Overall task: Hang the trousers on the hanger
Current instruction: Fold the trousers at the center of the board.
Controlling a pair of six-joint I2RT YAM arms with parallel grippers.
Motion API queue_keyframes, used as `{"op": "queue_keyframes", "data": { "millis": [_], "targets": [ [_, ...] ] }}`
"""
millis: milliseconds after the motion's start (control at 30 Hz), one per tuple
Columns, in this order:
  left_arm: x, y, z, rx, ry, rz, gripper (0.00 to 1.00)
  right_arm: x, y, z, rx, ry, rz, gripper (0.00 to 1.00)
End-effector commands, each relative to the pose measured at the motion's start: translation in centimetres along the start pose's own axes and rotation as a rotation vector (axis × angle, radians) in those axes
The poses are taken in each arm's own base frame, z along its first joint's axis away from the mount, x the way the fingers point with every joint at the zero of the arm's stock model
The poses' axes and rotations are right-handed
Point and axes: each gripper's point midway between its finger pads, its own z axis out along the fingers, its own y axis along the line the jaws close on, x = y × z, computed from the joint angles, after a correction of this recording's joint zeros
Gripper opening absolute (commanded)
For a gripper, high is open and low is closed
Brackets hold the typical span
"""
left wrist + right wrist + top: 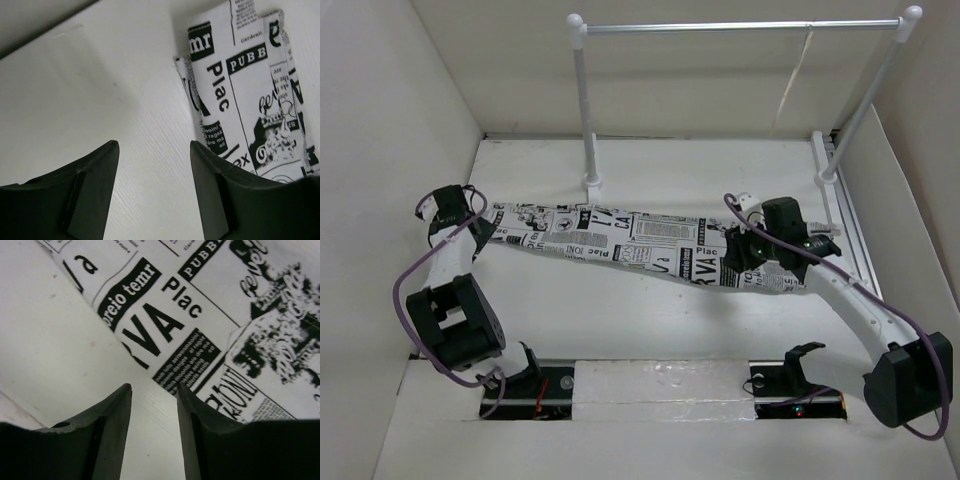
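Observation:
My left gripper grips the trousers' end by its near edge [500, 240] next, to draw them nearer, stretched flat, for the hanger [793, 82].
The trousers [620, 240], white cloth printed with black newspaper text, lie stretched flat across the table from left to right. My left gripper [480, 230] is at their left end. Its jaws stand open over bare table [154, 145], with the cloth edge [240, 90] just right of the right finger. My right gripper [745, 255] is over the near edge of the trousers' right half, short of their right end, open with a narrower gap [154, 387]. Mostly table shows between its fingers, and the printed cloth [210, 325] lies ahead and to the right. The hanger [793, 82], thin and pale cream, hangs edge-on from the rail.
A clothes rail [740, 27] on two white posts stands at the back of the table. White walls close in the left, back and right sides. Two black mounts [795, 365] sit by the arm bases at the near edge.

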Motion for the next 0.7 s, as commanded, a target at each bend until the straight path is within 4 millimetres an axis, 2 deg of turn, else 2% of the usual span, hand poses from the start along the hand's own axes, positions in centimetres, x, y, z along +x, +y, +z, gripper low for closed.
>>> {"op": "queue_keyframes", "data": {
  "millis": [0, 100, 233, 267, 300, 333, 367, 400, 500, 533, 567, 633, 667],
  "targets": [
    [1.0, -2.7, 0.6, 0.131, 0.042, -0.025, 0.55, -1.0, -1.7, -0.2, 0.047, -0.058, 0.021, 0.49],
    [2.4, -3.4, 1.4, 0.153, 0.106, -0.004, 0.53, -1.2, -4.5, -0.6, 0.094, -0.079, 0.12, 0.61],
    [3.9, -3.8, 1.5, 0.171, 0.125, 0.009, 0.52, -1.7, -9.1, -1.6, 0.179, -0.151, 0.282, 0.64],
    [5.3, -3.7, 1.6, 0.185, 0.163, 0.0, 0.52, -1.6, -10.0, -2.0, 0.188, -0.17, 0.318, 0.64],
    [5.7, -3.5, 1.8, 0.186, 0.17, -0.004, 0.52, -1.2, -12.0, -3.1, 0.227, -0.203, 0.4, 0.64],
    [6.3, -3.5, 2.0, 0.19, 0.189, -0.009, 0.52, -0.6, -12.9, -3.5, 0.248, -0.216, 0.446, 0.65],
    [7.4, -3.3, 2.3, 0.192, 0.223, -0.019, 0.53, 0.9, -14.9, -4.6, 0.304, -0.223, 0.517, 0.67],
    [7.6, -3.2, 2.4, 0.19, 0.225, -0.023, 0.53, 1.4, -16.0, -5.3, 0.339, -0.235, 0.549, 0.67],
    [8.9, -3.2, 3.2, 0.202, 0.261, -0.033, 0.54, 4.9, -18.2, -7.8, 0.438, -0.227, 0.646, 0.7],
    [9.0, -3.4, 3.3, 0.206, 0.265, -0.036, 0.55, 6.4, -18.8, -8.8, 0.487, -0.22, 0.694, 0.7],
    [8.9, -3.5, 3.5, 0.211, 0.267, -0.036, 0.56, 7.3, -18.4, -8.5, 0.495, -0.203, 0.718, 0.7],
    [9.2, -4.1, 3.9, 0.227, 0.287, -0.038, 0.56, 8.6, -18.7, -8.9, 0.539, -0.223, 0.776, 0.7],
    [8.9, -4.5, 4.1, 0.236, 0.287, -0.039, 0.56, 9.3, -19.1, -9.8, 0.577, -0.253, 0.801, 0.7]
  ]
}}
